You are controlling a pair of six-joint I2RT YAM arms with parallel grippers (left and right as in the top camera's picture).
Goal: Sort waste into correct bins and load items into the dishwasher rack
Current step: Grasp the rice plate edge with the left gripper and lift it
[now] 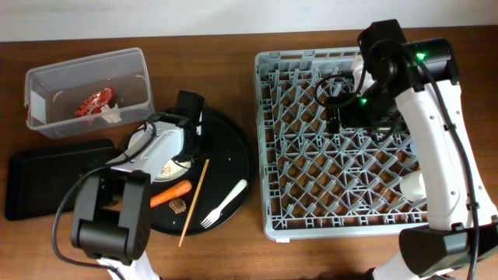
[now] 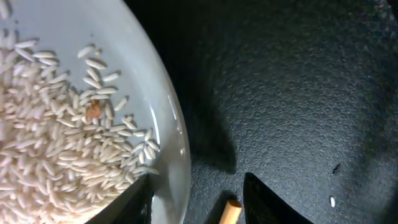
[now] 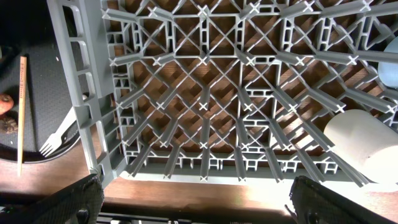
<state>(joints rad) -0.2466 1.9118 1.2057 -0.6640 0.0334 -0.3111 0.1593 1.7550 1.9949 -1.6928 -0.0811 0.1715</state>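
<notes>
The plate needs to tip the rice into the black rectangular tray and then go in the rack, so my left gripper needs to pinch the plate's rim on its rack-facing side next.
The white round plate lies on the round black tray, with rice heaped on it. My left gripper is open and straddles the plate's rim, one finger over the rice and one outside. The orange carrot, the brown chunk and the white fork lie on the round tray. The red wrapper is in the clear tub. My right gripper is open and empty above the grey rack. A small white cup lies in the rack. The pinkish bowl is not in view.
A wooden chopstick lies across the round black tray, its tip between my left fingers. The shallow black rectangular tray sits at the far left. A pale blue curved edge shows in the rack's corner.
</notes>
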